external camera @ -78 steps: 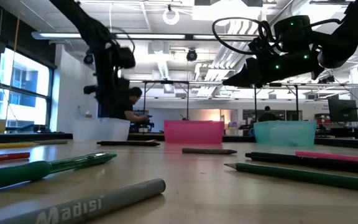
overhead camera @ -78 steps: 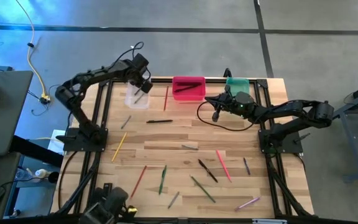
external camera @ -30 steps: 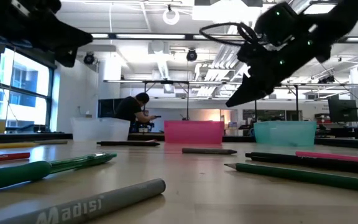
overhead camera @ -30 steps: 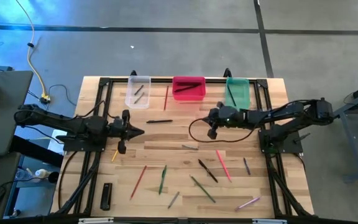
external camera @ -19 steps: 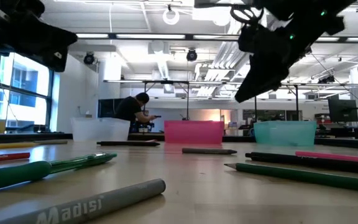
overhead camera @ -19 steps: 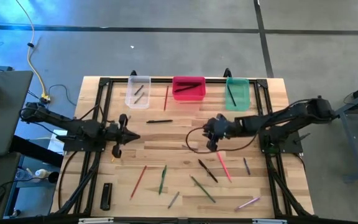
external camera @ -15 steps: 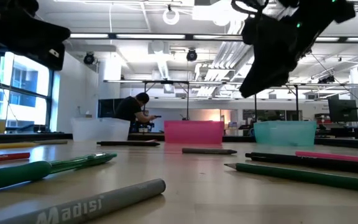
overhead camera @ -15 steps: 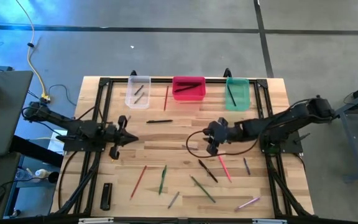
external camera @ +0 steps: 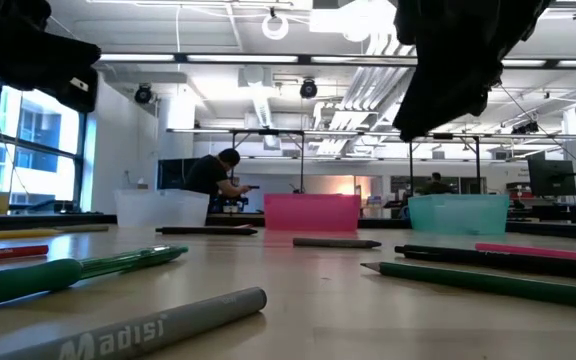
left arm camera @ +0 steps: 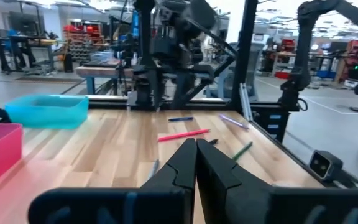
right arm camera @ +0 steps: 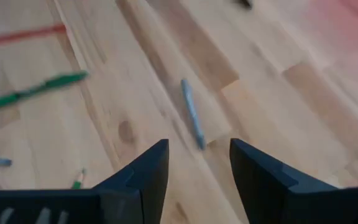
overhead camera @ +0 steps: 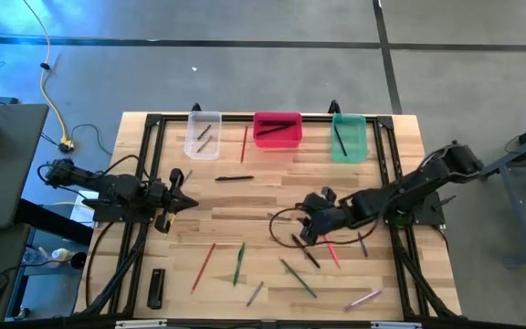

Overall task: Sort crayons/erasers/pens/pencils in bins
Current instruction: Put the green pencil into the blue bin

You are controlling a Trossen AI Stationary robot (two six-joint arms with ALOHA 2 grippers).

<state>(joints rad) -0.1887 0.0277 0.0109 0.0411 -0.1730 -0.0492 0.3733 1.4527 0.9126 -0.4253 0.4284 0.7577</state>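
I will next sort the green pencil into a bin, so I will grab it with my right gripper by its sharpened end.
Pens, pencils and crayons lie scattered over the wooden table. A grey stick, a black pen and a pink one are near the middle right. My right gripper hangs open above the table, tipped down, with the grey stick just ahead of its fingers. My left gripper is shut and level at the table's left side, holding nothing. The clear bin, pink-red bin and green bin stand along the far edge, each with a stick or two inside.
More sticks lie toward the near edge: a red pencil, a green pen, another green one, a pink one. A yellow pencil lies near my left gripper. A flat black bar rests at the near left.
My right gripper has swung from in front of the green bin toward the table's near edge and middle, rolling as it went, and now hangs over the grey stick and black pen. My left gripper has drawn back a little toward the left edge and risen.
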